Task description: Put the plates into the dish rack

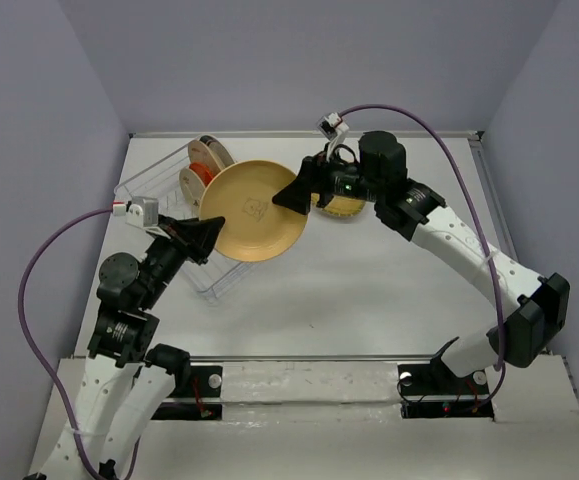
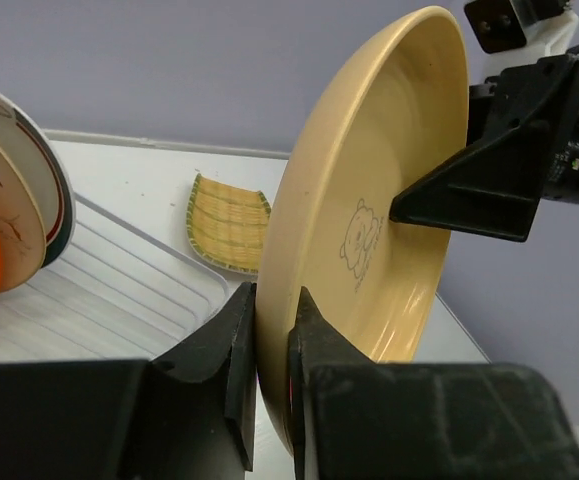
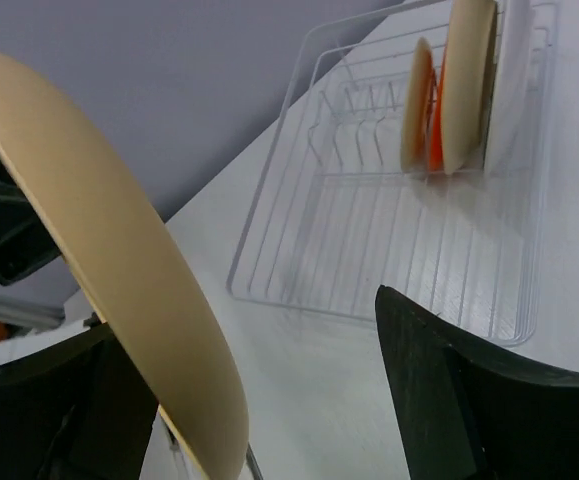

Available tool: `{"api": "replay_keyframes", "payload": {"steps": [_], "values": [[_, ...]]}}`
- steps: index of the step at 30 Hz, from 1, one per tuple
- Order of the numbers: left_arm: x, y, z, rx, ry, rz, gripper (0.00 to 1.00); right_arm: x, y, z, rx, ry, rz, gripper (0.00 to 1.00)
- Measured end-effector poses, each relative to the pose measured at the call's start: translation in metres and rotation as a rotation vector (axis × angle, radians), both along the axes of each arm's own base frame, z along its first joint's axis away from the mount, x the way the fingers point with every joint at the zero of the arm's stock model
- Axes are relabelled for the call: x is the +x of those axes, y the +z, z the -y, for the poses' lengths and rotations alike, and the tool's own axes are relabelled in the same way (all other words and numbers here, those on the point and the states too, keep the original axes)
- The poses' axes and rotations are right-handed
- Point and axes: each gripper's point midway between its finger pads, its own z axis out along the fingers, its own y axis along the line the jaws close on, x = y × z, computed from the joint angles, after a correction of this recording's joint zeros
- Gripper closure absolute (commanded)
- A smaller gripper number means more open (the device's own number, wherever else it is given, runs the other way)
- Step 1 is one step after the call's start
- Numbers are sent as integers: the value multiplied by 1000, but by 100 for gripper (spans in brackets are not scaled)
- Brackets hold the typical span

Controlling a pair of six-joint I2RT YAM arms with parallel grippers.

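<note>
My right gripper grabs the tan plate (image 1: 254, 212) by its rim opposite my left gripper next, which leaves the plate's far edge free to enter the rack.
A large tan plate (image 1: 254, 212) with a small bear drawing stands on edge above the near end of the dish rack (image 1: 159, 180). My left gripper (image 1: 212, 232) is shut on its lower rim, and in the left wrist view both fingers (image 2: 239, 340) pinch the plate (image 2: 369, 200). My right gripper (image 1: 294, 195) is at the plate's opposite rim and open. In the right wrist view the plate (image 3: 119, 250) lies by one finger, while the other finger (image 3: 439, 380) stands well off. A squarish yellow woven plate (image 2: 227, 222) lies flat on the table.
Four plates stand upright at the rack's far end: an orange one (image 3: 421, 100), two cream ones (image 3: 466, 80) and a white one (image 3: 514, 70). The rack's near slots (image 3: 369, 230) are bare wire. Purple walls enclose the table on three sides.
</note>
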Motion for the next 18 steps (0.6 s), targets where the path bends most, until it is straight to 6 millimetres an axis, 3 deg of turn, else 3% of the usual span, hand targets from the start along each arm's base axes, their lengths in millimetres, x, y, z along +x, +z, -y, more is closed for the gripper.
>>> {"api": "replay_keyframes", "payload": {"steps": [3, 5, 6, 7, 8, 10, 14, 18], "values": [[-8, -2, 8, 19, -60, 6, 95, -20, 1, -2, 15, 172, 15, 60], [-12, -4, 10, 33, -82, 3, 84, -36, 5, -5, 32, 268, 21, 93], [-14, -5, 11, 38, -93, 0, 63, -43, 7, -6, 38, 310, 34, 93], [-16, -7, 11, 38, -97, -18, 52, -47, 8, -8, 42, 339, 50, 93], [-18, -3, 10, 43, -93, -13, 27, -50, 9, -9, 46, 360, 59, 93], [-19, 5, 6, 67, -72, 7, 4, -54, 8, -10, 61, 401, 39, 93], [-14, 18, -20, 98, 78, 11, 1, -48, 5, -20, 63, 401, -3, 93], [-14, 21, -65, 116, 314, 20, 1, -11, 8, -49, 42, 272, -9, 93]]}}
